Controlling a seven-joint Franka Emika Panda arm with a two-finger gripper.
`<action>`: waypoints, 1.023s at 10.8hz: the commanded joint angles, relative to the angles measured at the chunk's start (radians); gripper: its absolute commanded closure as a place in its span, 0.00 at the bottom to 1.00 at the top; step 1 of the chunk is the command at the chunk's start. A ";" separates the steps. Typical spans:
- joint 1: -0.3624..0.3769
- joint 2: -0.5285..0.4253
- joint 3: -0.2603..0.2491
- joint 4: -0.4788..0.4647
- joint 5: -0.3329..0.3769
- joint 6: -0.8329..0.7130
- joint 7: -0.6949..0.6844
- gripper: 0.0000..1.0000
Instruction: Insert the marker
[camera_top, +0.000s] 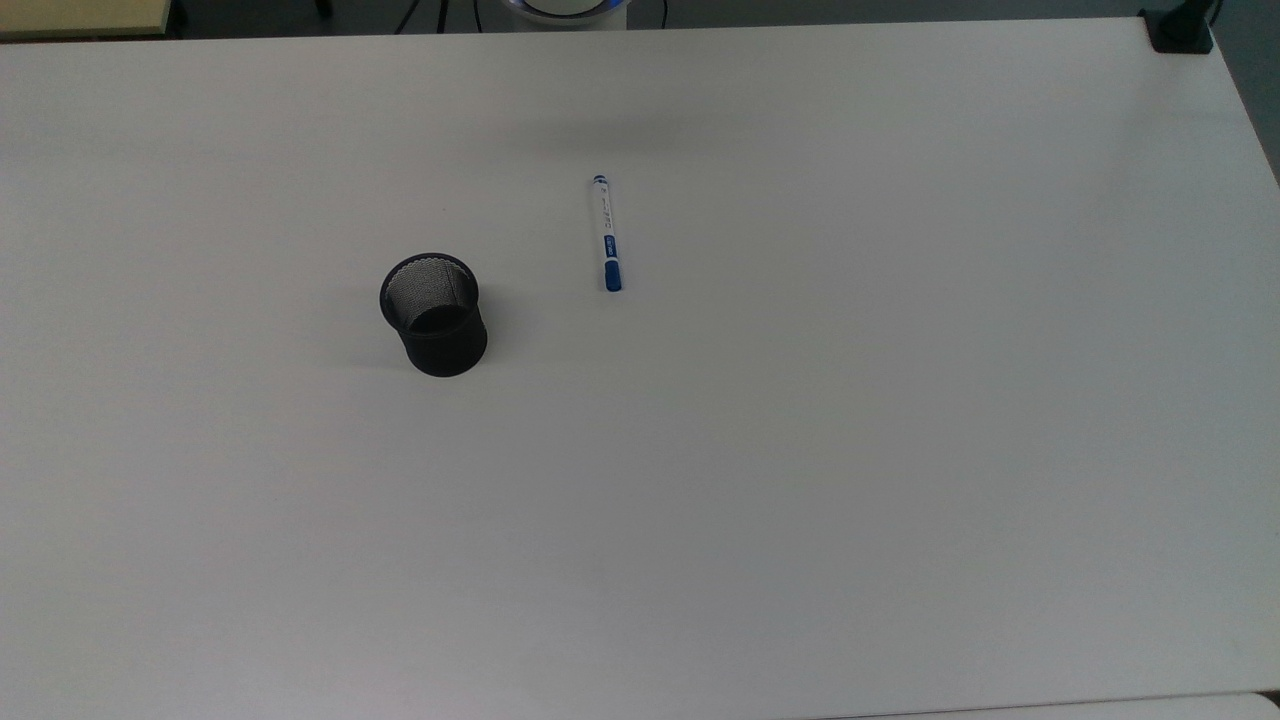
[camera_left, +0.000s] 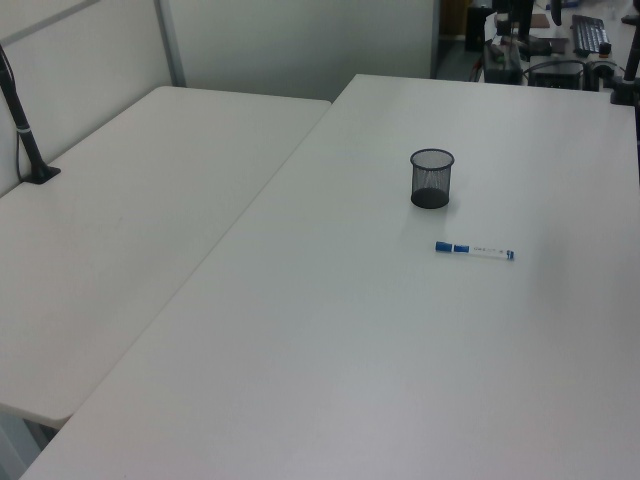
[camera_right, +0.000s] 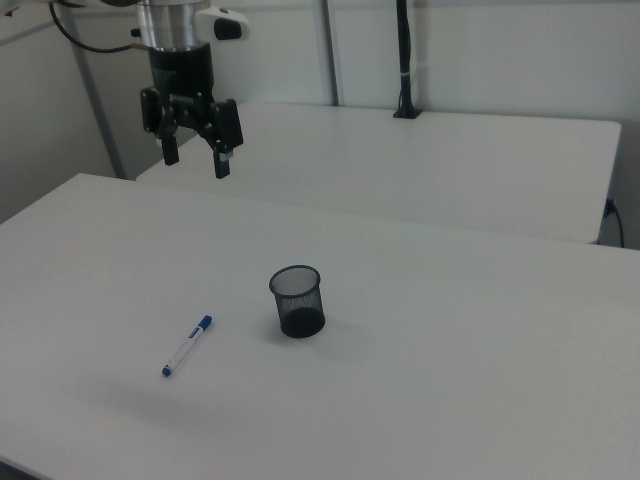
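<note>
The gripper grabs the marker by its blue end with the cap next. Then it inserts the marker into the mesh cup.
The marker lies flat on the white table, white barrel with a blue cap. A black mesh cup stands upright, a short way to the marker's left in the top view. In the right view my gripper hangs high above the table near its far left edge, well above and behind the marker. Its two fingers point down, open, with nothing between them.
A second white table adjoins this one. A black pole clamp stands on it. A black clamp sits at the top view's upper right corner. Desk clutter lies beyond the far edge in the left view.
</note>
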 joint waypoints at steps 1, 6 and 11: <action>0.008 -0.026 0.003 -0.004 0.022 0.015 -0.015 0.00; 0.007 -0.006 0.003 -0.013 0.023 0.079 -0.039 0.00; 0.094 0.099 0.006 -0.062 0.022 0.113 -0.073 0.00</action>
